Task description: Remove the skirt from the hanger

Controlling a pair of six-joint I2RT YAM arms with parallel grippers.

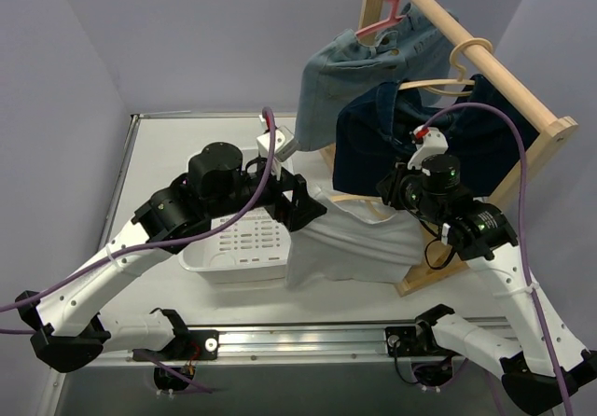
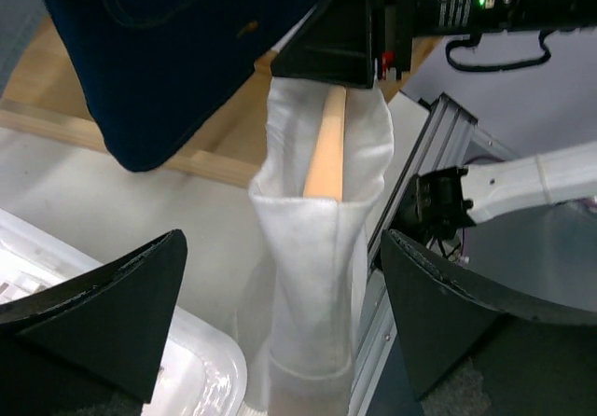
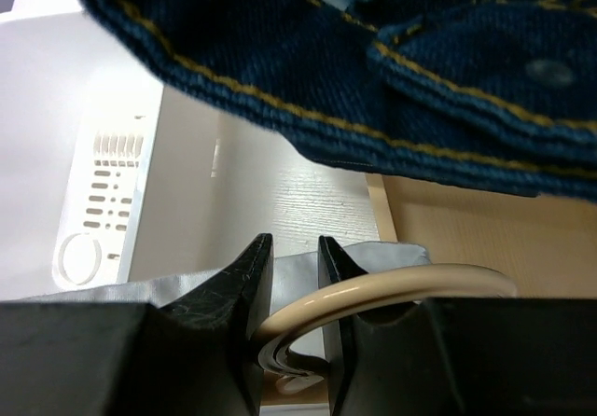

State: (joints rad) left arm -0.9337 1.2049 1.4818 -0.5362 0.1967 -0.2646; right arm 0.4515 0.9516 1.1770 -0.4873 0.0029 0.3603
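Observation:
I should grab the white skirt's waist end (image 1: 323,213) (image 2: 312,220) with my left gripper next, farthest from my right gripper. Then I can pull the skirt off the held hanger.
A white skirt (image 1: 354,243) hangs on a wooden hanger whose bar (image 2: 326,155) shows inside the waist opening. It drapes from the hanger down to the table beside the basket. My right gripper (image 1: 396,192) is shut on the hanger's cream hook (image 3: 392,295), with skirt fabric (image 3: 187,285) below the jaws (image 3: 294,243). My left gripper (image 1: 303,206) is open at the skirt's left end. In the left wrist view its fingers stand wide apart on either side of the skirt (image 2: 317,276), not touching it (image 2: 280,248).
A white plastic basket (image 1: 238,248) lies under the left arm. A wooden rack (image 1: 494,62) at the back right holds a navy denim garment (image 1: 373,145) and a light blue one (image 1: 345,80) on a pink hanger (image 1: 387,15). A metal rail (image 1: 308,339) runs along the near edge.

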